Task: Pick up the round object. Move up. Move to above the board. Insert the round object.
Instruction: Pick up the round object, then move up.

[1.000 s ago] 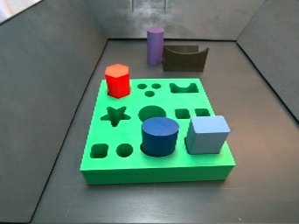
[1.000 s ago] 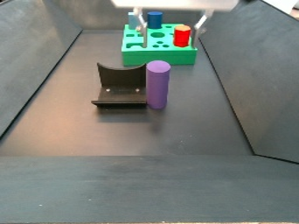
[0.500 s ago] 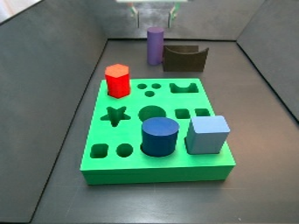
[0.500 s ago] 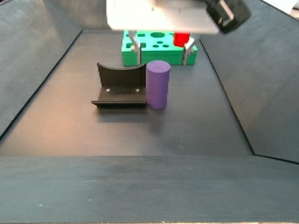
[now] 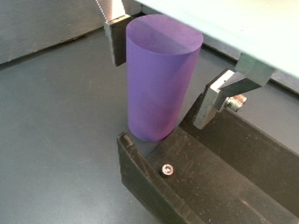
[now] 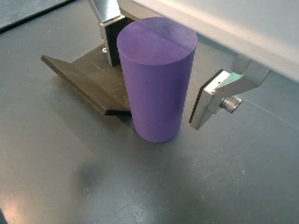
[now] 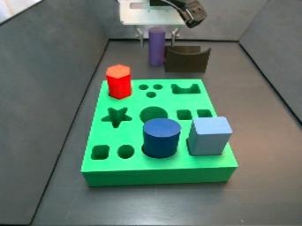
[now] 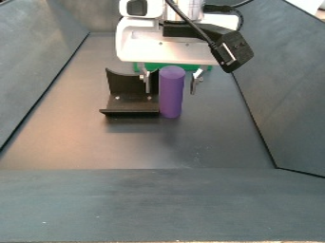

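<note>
The purple cylinder's lower end should stay free to enter the green board [image 7: 130, 132], so my gripper should next pick up the cylinder by its upper part [image 7: 157, 35].
The round object is a tall purple cylinder [image 5: 158, 79]. It stands upright on the dark floor next to the dark brown notched block [image 5: 222, 175]. It also shows in a wrist view [image 6: 158, 83] and in both side views [image 7: 156, 48] [image 8: 172, 93]. My gripper [image 5: 162, 87] is open, with one silver finger [image 6: 111, 35] on each side of the cylinder's upper part and a gap at both sides. In a side view the gripper [image 7: 157, 33] hangs over the cylinder. The green board [image 7: 130, 132] with cut-out holes lies apart from it; in a side view [image 8: 144, 66] the gripper hides most of it.
On the board stand a red hexagonal block [image 7: 118, 81], a dark blue cylinder [image 7: 162, 139] and a light blue cube [image 7: 211, 136]. The brown notched block [image 8: 124, 92] touches or nearly touches the cylinder's base. Grey walls enclose the floor.
The gripper has come down from above and moved over the purple cylinder; its fingers now straddle it. The cylinder and the blocks have not moved.
</note>
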Tool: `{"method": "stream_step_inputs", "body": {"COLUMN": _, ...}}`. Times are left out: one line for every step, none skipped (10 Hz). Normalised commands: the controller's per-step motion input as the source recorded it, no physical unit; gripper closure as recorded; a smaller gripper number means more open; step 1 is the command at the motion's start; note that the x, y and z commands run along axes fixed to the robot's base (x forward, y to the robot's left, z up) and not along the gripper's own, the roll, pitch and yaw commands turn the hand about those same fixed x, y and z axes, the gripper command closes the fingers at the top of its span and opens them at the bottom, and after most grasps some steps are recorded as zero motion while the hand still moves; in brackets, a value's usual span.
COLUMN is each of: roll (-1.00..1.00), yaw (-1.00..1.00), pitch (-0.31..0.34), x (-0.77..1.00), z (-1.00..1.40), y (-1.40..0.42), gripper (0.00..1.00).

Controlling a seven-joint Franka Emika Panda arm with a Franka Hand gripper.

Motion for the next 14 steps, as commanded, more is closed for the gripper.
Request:
{"method": "stream_step_inputs", "body": {"roll": 0.00, "yaw": 0.00, "pitch": 0.000, "x": 0.00, "z": 0.00, "y": 0.00, "gripper": 1.00}}
{"method": "stream_step_inputs", "body": {"roll": 0.00, "yaw": 0.00, "pitch": 0.000, "x": 0.00, "z": 0.00, "y": 0.00, "gripper": 1.00}}
{"method": "stream_step_inputs", "body": {"roll": 0.00, "yaw": 0.00, "pitch": 0.000, "x": 0.00, "z": 0.00, "y": 0.00, "gripper": 1.00}}
{"method": "stream_step_inputs", "body": {"roll": 0.00, "yaw": 0.00, "pitch": 0.000, "x": 0.00, "z": 0.00, "y": 0.00, "gripper": 1.00}}
{"method": "stream_step_inputs", "body": {"roll": 0.00, "yaw": 0.00, "pitch": 0.000, "x": 0.00, "z": 0.00, "y": 0.00, "gripper": 1.00}}
{"method": "stream_step_inputs", "body": {"roll": 0.00, "yaw": 0.00, "pitch": 0.000, "x": 0.00, "z": 0.00, "y": 0.00, "gripper": 1.00}}
{"method": "stream_step_inputs", "body": {"roll": 0.00, "yaw": 0.00, "pitch": 0.000, "x": 0.00, "z": 0.00, "y": 0.00, "gripper": 1.00}}
{"method": "stream_step_inputs", "body": {"roll": 0.00, "yaw": 0.00, "pitch": 0.000, "x": 0.00, "z": 0.00, "y": 0.00, "gripper": 1.00}}
{"method": "stream_step_inputs", "body": {"roll": 0.00, "yaw": 0.00, "pitch": 0.000, "x": 0.00, "z": 0.00, "y": 0.00, "gripper": 1.00}}
{"method": "stream_step_inputs", "body": {"roll": 0.00, "yaw": 0.00, "pitch": 0.000, "x": 0.00, "z": 0.00, "y": 0.00, "gripper": 1.00}}
{"method": "stream_step_inputs", "body": {"roll": 0.00, "yaw": 0.00, "pitch": 0.000, "x": 0.00, "z": 0.00, "y": 0.00, "gripper": 1.00}}
{"method": "stream_step_inputs", "body": {"roll": 0.00, "yaw": 0.00, "pitch": 0.000, "x": 0.00, "z": 0.83, "y": 0.00, "gripper": 1.00}}
{"method": "stream_step_inputs", "body": {"roll": 0.00, "yaw": 0.03, "pitch": -0.021, "x": 0.02, "z": 0.83, "y": -0.01, "gripper": 1.00}}
{"method": "stream_step_inputs", "body": {"roll": 0.01, "yaw": 0.03, "pitch": -0.004, "x": 0.00, "z": 0.70, "y": -0.01, "gripper": 1.00}}
